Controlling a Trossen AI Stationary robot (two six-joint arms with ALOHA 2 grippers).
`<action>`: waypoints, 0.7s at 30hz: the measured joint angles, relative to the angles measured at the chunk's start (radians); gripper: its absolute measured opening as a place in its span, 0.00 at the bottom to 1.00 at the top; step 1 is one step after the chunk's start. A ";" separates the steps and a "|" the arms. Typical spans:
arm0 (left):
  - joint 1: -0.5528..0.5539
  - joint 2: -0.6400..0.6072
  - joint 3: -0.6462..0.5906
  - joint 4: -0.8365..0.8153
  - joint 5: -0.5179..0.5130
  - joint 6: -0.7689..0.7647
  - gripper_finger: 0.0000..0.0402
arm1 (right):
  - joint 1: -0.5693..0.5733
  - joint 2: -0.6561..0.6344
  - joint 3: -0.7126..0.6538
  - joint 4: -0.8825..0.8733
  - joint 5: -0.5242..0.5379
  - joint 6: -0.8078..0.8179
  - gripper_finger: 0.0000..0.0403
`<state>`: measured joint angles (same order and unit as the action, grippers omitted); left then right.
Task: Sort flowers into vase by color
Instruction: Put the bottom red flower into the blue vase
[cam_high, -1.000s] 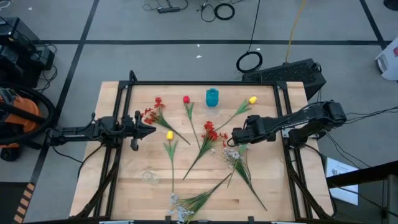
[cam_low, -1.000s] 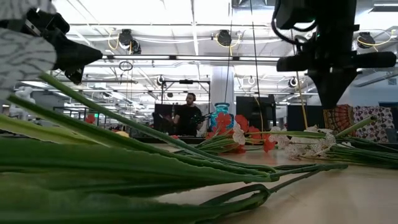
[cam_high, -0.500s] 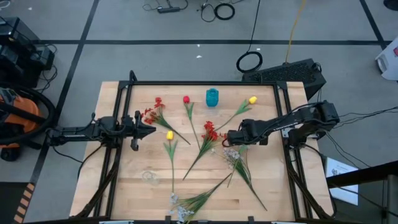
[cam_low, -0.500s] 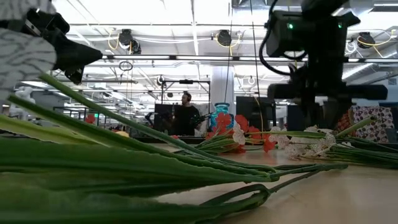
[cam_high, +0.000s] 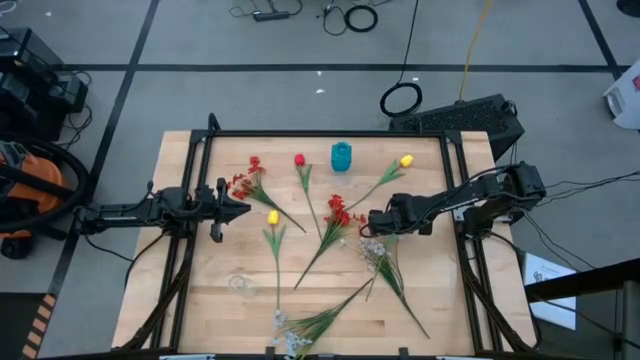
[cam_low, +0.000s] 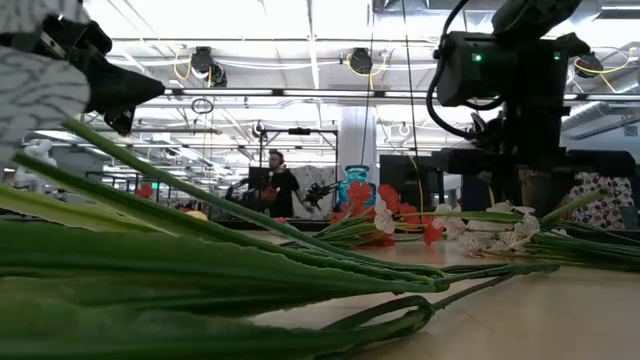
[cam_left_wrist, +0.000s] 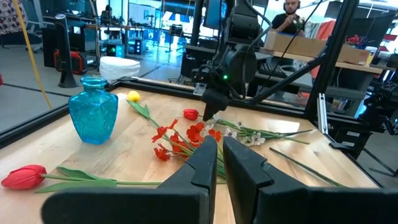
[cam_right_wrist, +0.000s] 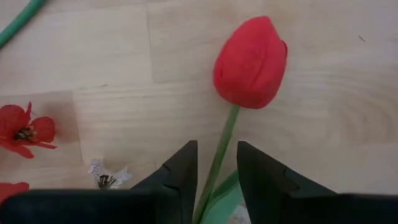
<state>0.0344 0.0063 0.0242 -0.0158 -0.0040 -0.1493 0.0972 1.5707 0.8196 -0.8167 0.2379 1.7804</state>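
The red flower needs to be sorted into the teal vase, so my right gripper will next grab the flower by its green stem just below the bud (cam_right_wrist: 225, 134).
My right gripper (cam_right_wrist: 216, 147) is open and low over the table's middle right (cam_high: 368, 222). Its fingers stand on either side of a red bud's (cam_right_wrist: 250, 62) green stem (cam_right_wrist: 225, 134), just below the bud. The flower lies flat on the wood beside a red blossom spray (cam_high: 340, 212) and a white blossom spray (cam_high: 375, 248). The teal vase (cam_high: 342, 156) stands upright near the far edge. The clear glass vase (cam_high: 240, 285) sits near the left front. My left gripper (cam_high: 243, 208) hovers shut at the table's left, touching nothing.
Other flowers lie scattered on the wood: a yellow bud (cam_high: 406, 160) far right, another yellow bud (cam_high: 272, 217) and a red spray (cam_high: 245, 180) near the left gripper, a red bud (cam_high: 299, 160) beside the teal vase, and a white spray (cam_high: 285, 340) at the near edge.
My right gripper has moved a little toward the table's left and come down, until its fingers straddle the red bud's stem. The flowers and vases have stayed where they were.
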 joint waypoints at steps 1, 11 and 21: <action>0.000 0.000 0.000 0.000 0.000 0.000 0.09 | 0.000 0.000 0.000 0.000 0.006 -0.008 0.24; 0.000 0.000 0.000 0.000 0.000 0.000 0.09 | 0.000 0.000 0.000 0.037 0.055 -0.092 0.02; 0.000 0.000 0.000 0.000 0.000 0.000 0.09 | 0.000 -0.051 0.080 0.033 0.211 -0.260 0.00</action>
<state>0.0341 0.0062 0.0242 -0.0163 -0.0041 -0.1493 0.0971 1.5196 0.8997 -0.7834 0.4488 1.5208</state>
